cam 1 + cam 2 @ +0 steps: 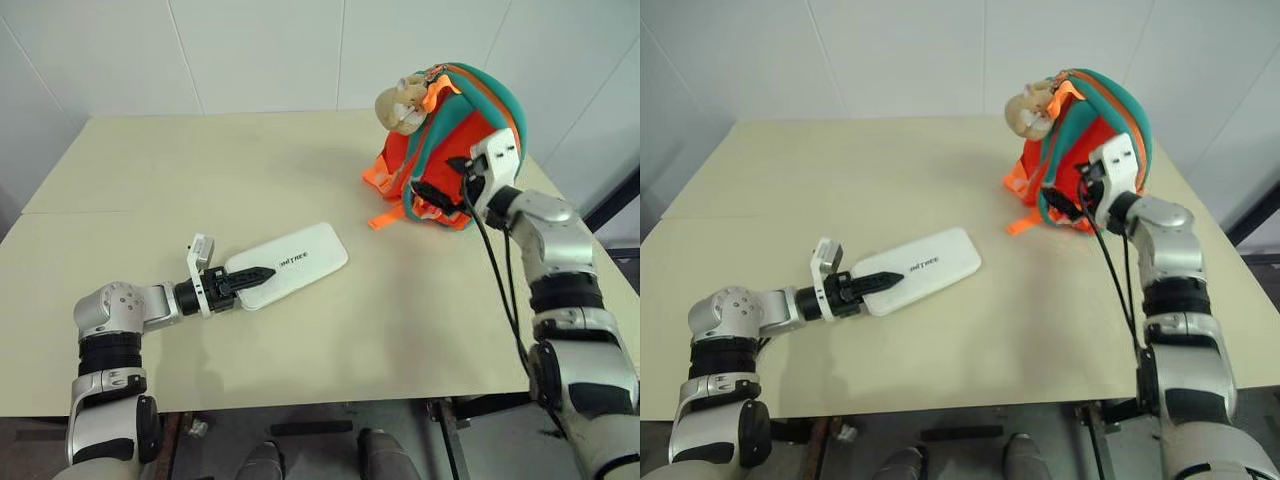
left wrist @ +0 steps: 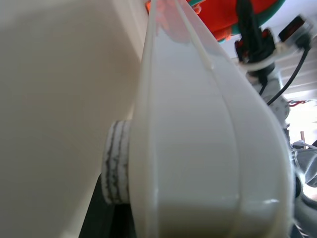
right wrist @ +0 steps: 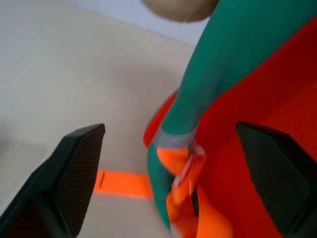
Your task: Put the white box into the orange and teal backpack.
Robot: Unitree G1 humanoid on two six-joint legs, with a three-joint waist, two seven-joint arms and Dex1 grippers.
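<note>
The robot's right gripper needs to grab the backpack by its teal strap (image 1: 428, 160) next, to keep the backpack steady for the white box (image 1: 300, 258).
The white box (image 1: 300, 258) is held up off the table near the middle, its small dark lettering facing up. My left gripper (image 1: 262, 273) is shut on the box's near end, one black finger across its top; in the left wrist view the box (image 2: 198, 148) is very close. The orange and teal backpack (image 1: 455, 130) stands upright at the far right, a beige plush head (image 1: 402, 105) at its top. My right gripper (image 1: 445, 182) is open against the backpack's strap side. In the right wrist view its fingers (image 3: 74, 168) stand wide on either side of a teal strap and the orange body (image 3: 257, 99).
The beige table (image 1: 200, 170) has a seam along its left part, and white walls stand behind it. Orange webbing (image 1: 385, 217) trails from the backpack's foot onto the table. The table's front edge runs just behind my arms.
</note>
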